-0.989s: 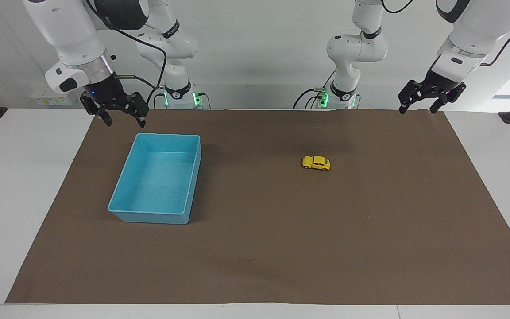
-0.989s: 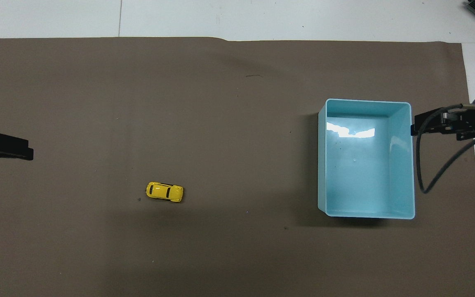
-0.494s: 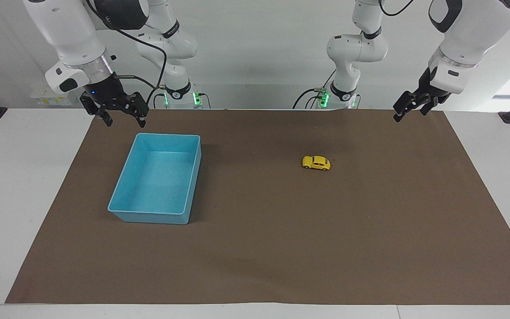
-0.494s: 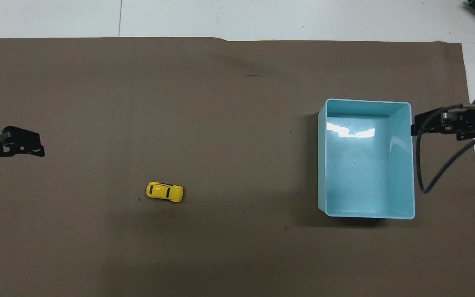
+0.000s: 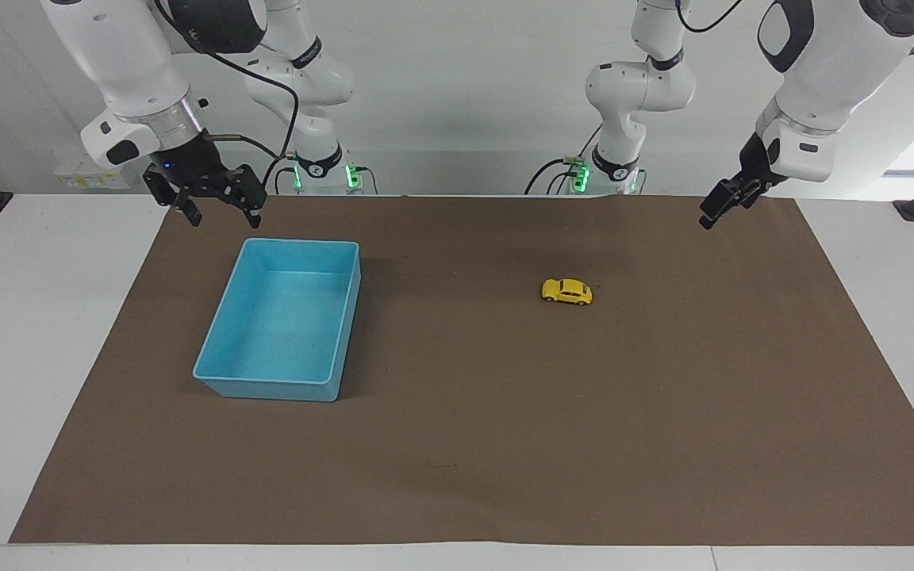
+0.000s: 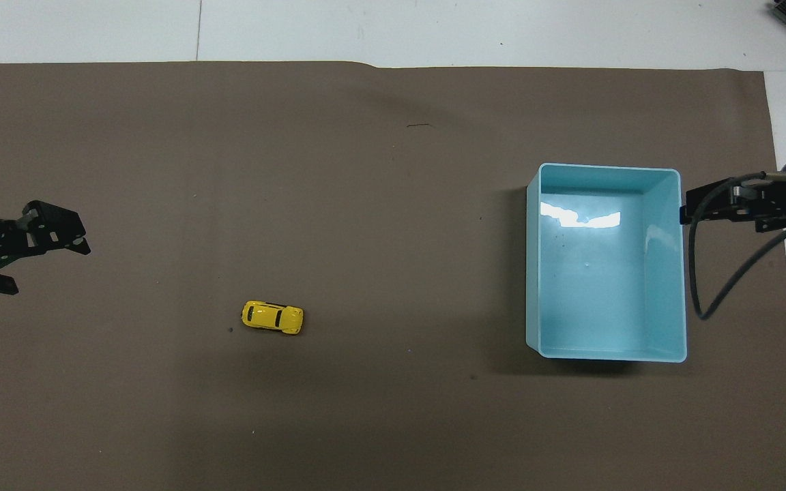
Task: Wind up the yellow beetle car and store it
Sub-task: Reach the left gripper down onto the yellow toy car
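The yellow beetle car on the brown mat (image 6: 366,368) needs to be wound up, so my left gripper should next grab the car by its rear end (image 6: 247,312).
The yellow beetle car (image 5: 566,291) stands on its wheels on the brown mat, toward the left arm's end; it also shows in the overhead view (image 6: 272,317). My left gripper (image 5: 709,216) is open and empty, up in the air over the mat's edge at the left arm's end, well apart from the car; the overhead view shows its fingers spread (image 6: 50,269). My right gripper (image 5: 223,218) is open and empty, waiting high up by the outer long side of the blue bin (image 5: 266,388). The bin (image 6: 533,273) is empty.
A brown mat (image 5: 505,444) covers most of the white table. The bin stands toward the right arm's end. Bare mat lies between the car and the bin.
My left gripper has turned at the wrist and shifted a little lower and toward the car. The car, the bin and the right arm have not moved.
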You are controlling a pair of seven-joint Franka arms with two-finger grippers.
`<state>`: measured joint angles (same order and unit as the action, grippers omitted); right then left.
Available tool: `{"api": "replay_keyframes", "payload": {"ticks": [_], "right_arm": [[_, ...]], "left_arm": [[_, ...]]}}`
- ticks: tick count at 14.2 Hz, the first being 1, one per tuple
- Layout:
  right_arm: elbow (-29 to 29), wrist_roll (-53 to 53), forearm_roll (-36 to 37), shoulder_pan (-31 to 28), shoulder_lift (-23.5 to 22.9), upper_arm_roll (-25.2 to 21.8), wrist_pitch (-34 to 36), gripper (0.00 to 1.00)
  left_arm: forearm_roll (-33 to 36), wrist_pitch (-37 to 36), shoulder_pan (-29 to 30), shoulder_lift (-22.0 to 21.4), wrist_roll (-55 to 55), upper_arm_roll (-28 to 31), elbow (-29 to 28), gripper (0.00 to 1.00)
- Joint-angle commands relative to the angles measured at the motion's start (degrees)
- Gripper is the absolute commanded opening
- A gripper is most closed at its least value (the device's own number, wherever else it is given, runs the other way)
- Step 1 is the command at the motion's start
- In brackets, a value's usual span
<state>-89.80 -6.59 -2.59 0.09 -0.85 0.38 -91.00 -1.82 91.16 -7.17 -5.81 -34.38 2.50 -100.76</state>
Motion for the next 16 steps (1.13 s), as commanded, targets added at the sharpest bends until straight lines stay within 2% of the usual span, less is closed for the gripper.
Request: {"api": "replay_keyframes", "payload": {"ticks": [1,9,13,16], "right_arm": [[-0.82,1.49,-0.13,-0.53,0.59,0.50,-0.50,1.00],[-0.82,1.49,-0.13,-0.53,0.59,0.50,-0.50,1.00],[-0.82,1.49,-0.13,-0.53,0.59,0.50,-0.50,1.00],[-0.82,1.49,-0.22,-0.53,0.59,0.50,-0.50,1.00]], "left_arm": [[-0.55,2.44,-1.44,-0.52,-9.79,0.58,-2.42,1.00],[-3.19,8.23,-4.08,-0.34,-41.70,0.58,-6.72,1.00],[-3.19,14.03,-5.83,0.36,-54.36,0.67,-10.76,1.00],[-3.28,17.54,-9.43,0.98,-58.59,0.58,-14.88,1.00]]}}
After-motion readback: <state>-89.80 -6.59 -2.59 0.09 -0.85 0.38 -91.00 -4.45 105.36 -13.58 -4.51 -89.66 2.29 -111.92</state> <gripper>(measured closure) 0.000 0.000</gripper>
